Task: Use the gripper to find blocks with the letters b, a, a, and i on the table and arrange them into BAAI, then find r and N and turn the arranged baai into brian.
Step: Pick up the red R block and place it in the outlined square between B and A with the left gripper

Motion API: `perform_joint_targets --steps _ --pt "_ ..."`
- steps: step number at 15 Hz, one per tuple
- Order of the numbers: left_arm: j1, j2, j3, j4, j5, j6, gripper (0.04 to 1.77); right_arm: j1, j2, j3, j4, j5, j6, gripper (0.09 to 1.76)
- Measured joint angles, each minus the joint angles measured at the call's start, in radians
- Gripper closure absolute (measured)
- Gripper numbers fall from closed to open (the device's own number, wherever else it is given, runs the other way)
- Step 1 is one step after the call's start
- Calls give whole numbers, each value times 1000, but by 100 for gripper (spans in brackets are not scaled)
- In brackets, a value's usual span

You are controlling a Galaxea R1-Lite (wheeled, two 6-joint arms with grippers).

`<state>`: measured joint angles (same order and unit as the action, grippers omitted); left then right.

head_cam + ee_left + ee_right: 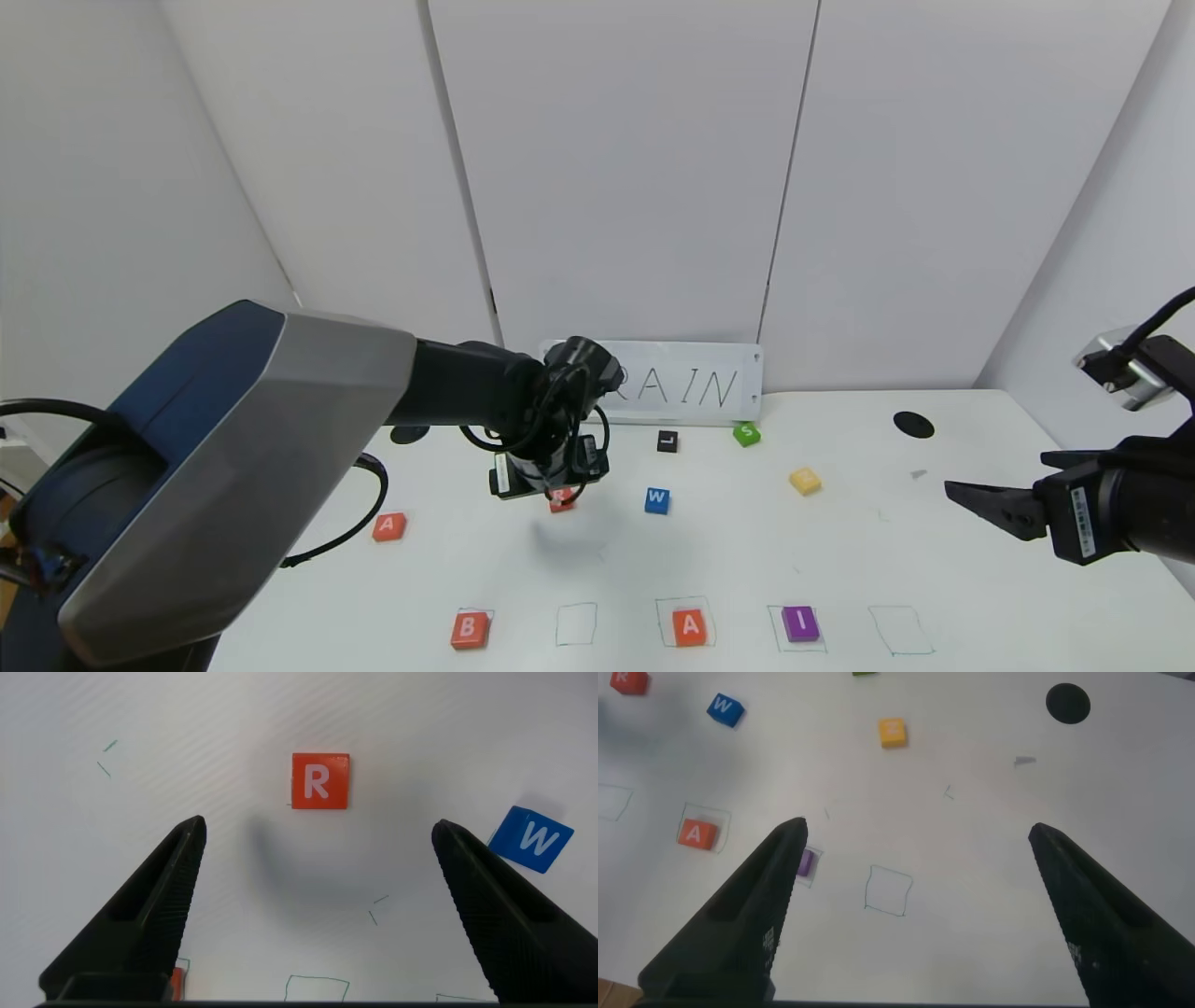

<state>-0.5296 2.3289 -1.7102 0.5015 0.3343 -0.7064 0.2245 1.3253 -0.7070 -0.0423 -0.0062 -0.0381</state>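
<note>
My left gripper's fingers stop short of the block and closing now would miss, so it is too early to close. The gripper should move down about 4 cm toward the R block first.
The orange-red R block lies on the white table, partly hidden under my left gripper. In the left wrist view my left gripper is open and empty above the table, with the R block just beyond its fingertips. The front row holds B, an empty green square, A and purple I. A second A lies loose at the left. The yellow N block lies at mid right. My right gripper hovers open and empty at the right.
A blue W block lies just right of the R block. A black L block and a green S block lie before a white sign at the back. Another empty green square is right of I.
</note>
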Motion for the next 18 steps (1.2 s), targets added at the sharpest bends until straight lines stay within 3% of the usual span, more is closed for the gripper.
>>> perform_joint_targets --steps 14,18 --pt "4 65 4 -15 10 -28 9 11 0 7 -2 -1 0 14" --pt "7 69 24 -88 3 -26 9 12 0 9 -2 -1 0 14"
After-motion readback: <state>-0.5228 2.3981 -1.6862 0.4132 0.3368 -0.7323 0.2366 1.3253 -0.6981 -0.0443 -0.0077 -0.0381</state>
